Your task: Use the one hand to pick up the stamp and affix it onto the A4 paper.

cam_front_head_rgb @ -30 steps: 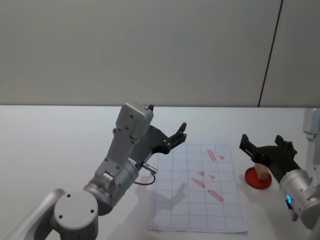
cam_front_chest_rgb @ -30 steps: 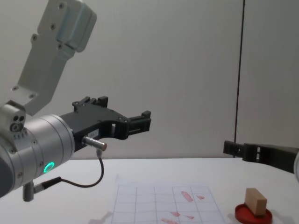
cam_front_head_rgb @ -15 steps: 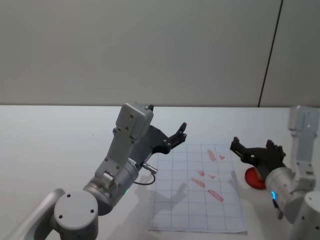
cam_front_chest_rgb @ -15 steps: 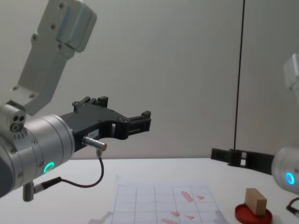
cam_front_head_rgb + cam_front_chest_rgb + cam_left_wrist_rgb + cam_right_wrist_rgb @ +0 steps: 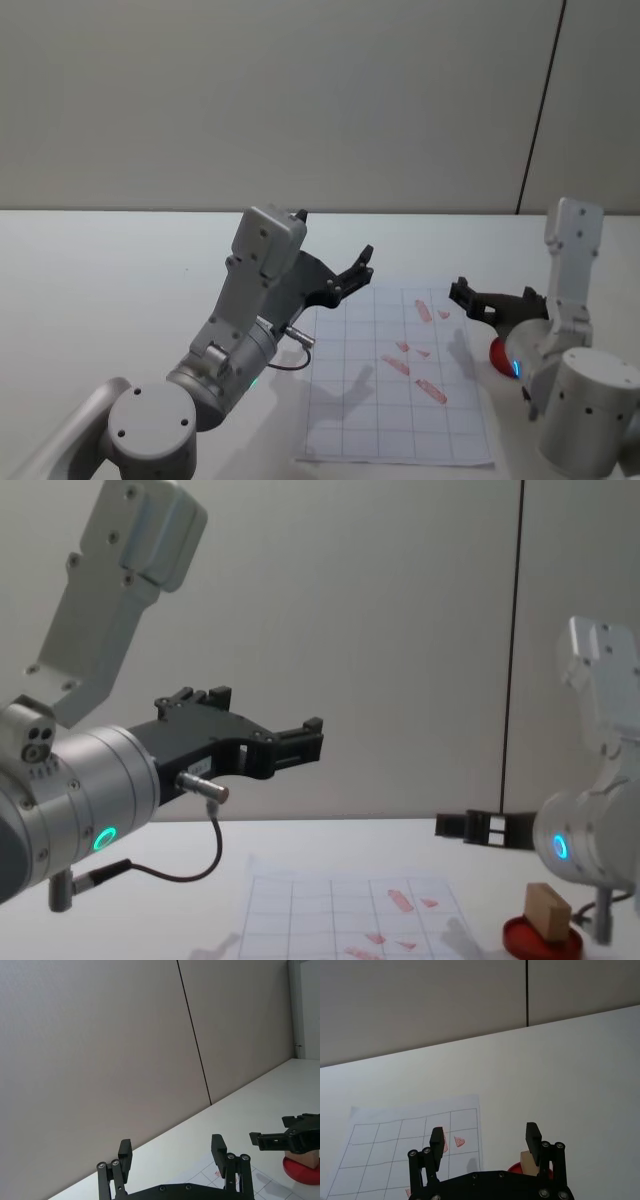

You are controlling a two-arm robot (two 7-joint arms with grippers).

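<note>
Next, my right gripper grabs the stamp by its upper wooden sides, because the stamp's base sits in the red ink pad [image 5: 520, 942] [image 5: 515, 1168].
The tan stamp [image 5: 547, 910] stands on the round red ink pad [image 5: 541, 940], right of the A4 paper [image 5: 360, 420]. That gridded sheet bears several red marks. My right gripper [image 5: 470, 828] hovers open and empty above the table, left of the stamp and over the paper's right edge [image 5: 468, 296]. In the right wrist view its gripper [image 5: 485, 1139] is spread wide, with the stamp [image 5: 528, 1161] just below one finger. My left gripper [image 5: 355, 270] hangs open and idle above the paper's far left corner.
The white table [image 5: 120, 270] runs wide to the left and back to a grey wall. The big silver left arm [image 5: 240, 330] with its cable stands over the paper's left side. In the head view the right forearm [image 5: 570, 270] rises upright beside the ink pad [image 5: 497, 353].
The right gripper moved left from above the ink pad to the paper's right edge, and its upright forearm moved left with it. The stamp stayed on the pad. The left arm held still.
</note>
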